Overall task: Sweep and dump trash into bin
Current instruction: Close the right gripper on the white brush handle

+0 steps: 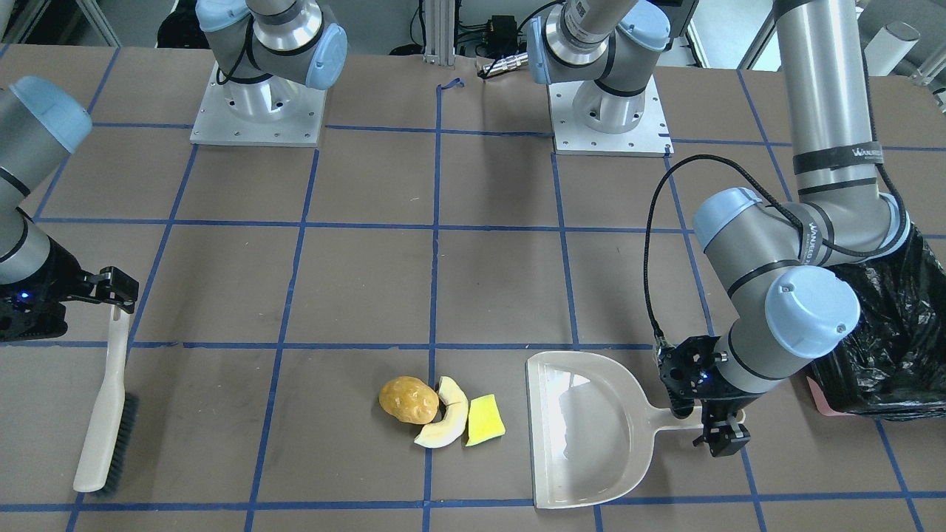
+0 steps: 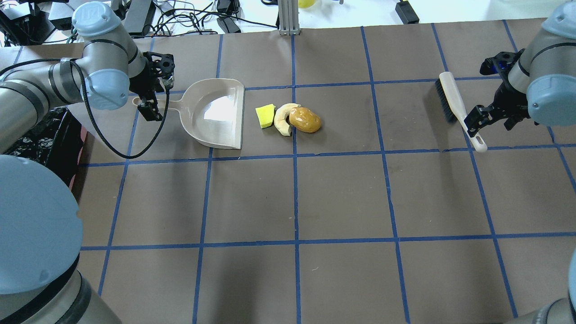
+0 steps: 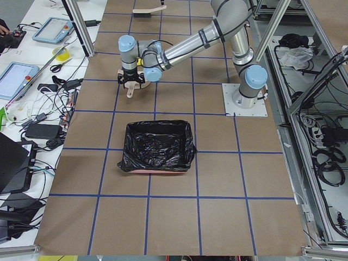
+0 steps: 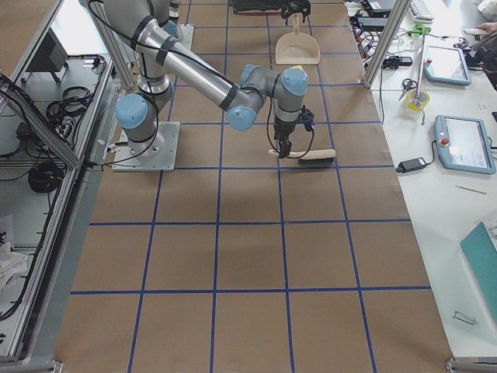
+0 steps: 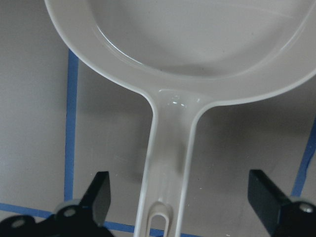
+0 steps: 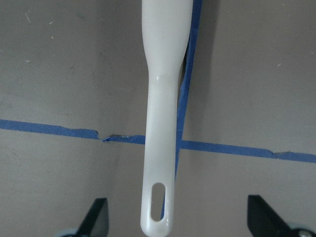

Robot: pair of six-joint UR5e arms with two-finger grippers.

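Observation:
It isn't time to close on the brush yet: my fingers are above the hole at the handle's end (image 6: 158,201), so I should lower my right gripper about 4 cm first.
The trash lies together on the table: a golden-brown potato-like lump (image 1: 408,400), a pale cream curved slice (image 1: 447,425) and a yellow sponge-like wedge (image 1: 485,420). A beige dustpan (image 1: 591,432) lies beside the wedge, mouth toward the trash. My left gripper (image 5: 180,197) is open and straddles the dustpan handle (image 5: 168,163) without touching it. My right gripper (image 6: 180,217) is open over the end of the handle (image 6: 163,123) of a white brush (image 1: 107,414) lying on the table. The bin (image 3: 157,145), pink-sided with a black bag, stands behind my left arm.
The table (image 2: 342,198) is brown with blue tape lines. The two arm bases (image 1: 259,111) sit at the robot's side. In the overhead view the bin (image 2: 40,139) is partly hidden under my left arm. The brush (image 2: 454,103) lies far to the right of the trash.

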